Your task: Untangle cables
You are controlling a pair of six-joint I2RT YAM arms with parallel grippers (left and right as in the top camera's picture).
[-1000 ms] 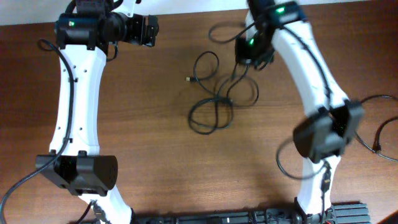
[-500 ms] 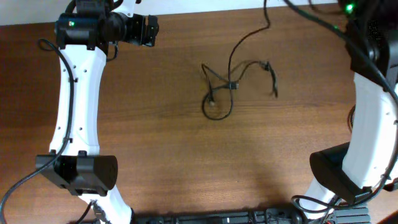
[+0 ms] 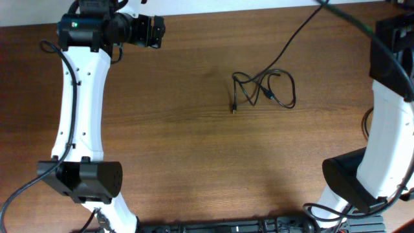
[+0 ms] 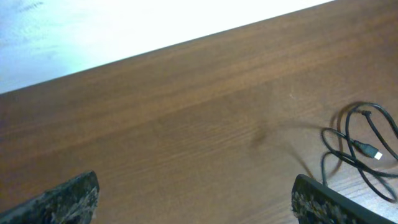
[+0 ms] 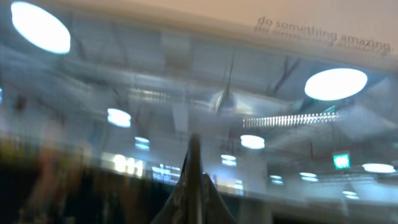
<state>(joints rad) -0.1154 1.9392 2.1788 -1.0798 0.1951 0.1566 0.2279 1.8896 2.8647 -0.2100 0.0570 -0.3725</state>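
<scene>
My left gripper is going to grab the thin black cable next by the part near its plug end (image 3: 235, 98) (image 4: 323, 168). It will pull the cable free and untangle it.
The thin black cables (image 3: 265, 87) lie as a small tangle on the brown table, right of centre, with a plug end (image 3: 233, 109) at the lower left. One strand (image 3: 304, 26) runs taut from the tangle up and out past the top right edge. The tangle also shows at the right of the left wrist view (image 4: 357, 146). My left gripper (image 3: 155, 31) is open and empty at the far left, well away from the cables; its fingers frame bare table (image 4: 199, 199). My right gripper (image 5: 194, 155) is out of the overhead view, raised, pointing at the ceiling, jaws pressed together on the thin cable.
The right arm's white link (image 3: 388, 97) stands along the right edge. The left arm's link (image 3: 81, 97) runs down the left side. The table's far edge (image 4: 186, 40) is just behind the left gripper. A black bar (image 3: 226, 228) lies along the front edge.
The right arm has lifted and swung off to the upper right, pulling one strand taut. The tangle was dragged right and drawn smaller. The left arm has not moved.
</scene>
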